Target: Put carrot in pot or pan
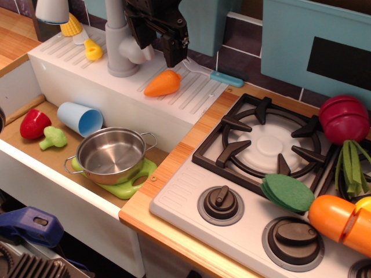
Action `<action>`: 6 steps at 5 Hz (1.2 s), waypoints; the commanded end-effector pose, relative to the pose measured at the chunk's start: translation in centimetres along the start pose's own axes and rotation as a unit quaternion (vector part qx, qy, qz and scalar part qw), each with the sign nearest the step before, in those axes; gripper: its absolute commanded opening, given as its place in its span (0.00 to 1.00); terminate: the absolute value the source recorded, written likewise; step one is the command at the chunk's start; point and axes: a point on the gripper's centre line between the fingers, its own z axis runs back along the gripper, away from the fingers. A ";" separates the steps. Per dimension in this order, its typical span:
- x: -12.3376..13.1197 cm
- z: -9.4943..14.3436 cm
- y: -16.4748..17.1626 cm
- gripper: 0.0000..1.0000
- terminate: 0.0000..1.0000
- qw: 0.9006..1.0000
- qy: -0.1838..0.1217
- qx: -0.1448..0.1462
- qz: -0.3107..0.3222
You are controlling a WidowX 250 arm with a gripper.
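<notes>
The carrot needs to go in the steel pot (111, 153), so the gripper next needs to grab the carrot by its thick orange body (166, 83).
The orange carrot (162, 84) lies on its side on the white ridged drainboard (191, 98) behind the sink. My black gripper (159, 53) hangs just above and behind the carrot, apart from it. Its jaws stand open and hold nothing. The shiny steel pot (111, 153) with two wire loop handles stands empty in the sink, down and to the left of the carrot. It rests on a light-green cutting board (130, 182).
A grey faucet (123, 43) stands right beside the gripper. A light-blue cup (80, 119), red pepper (35, 123) and broccoli (53, 138) lie in the sink. Corn (72, 26) and a blue-handled utensil (223, 78) are on the drainboard. The stove burner (266, 142) and toy foods are at the right.
</notes>
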 end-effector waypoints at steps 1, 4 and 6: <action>0.0 0.0 0.0 1.00 0.00 1.000 0.000 0.000 0.000; 0.1 -3.4 -0.8 1.00 0.00 0.997 -0.078 0.010 0.018; 0.0 -5.2 0.2 1.00 0.00 0.992 -0.111 0.049 -0.015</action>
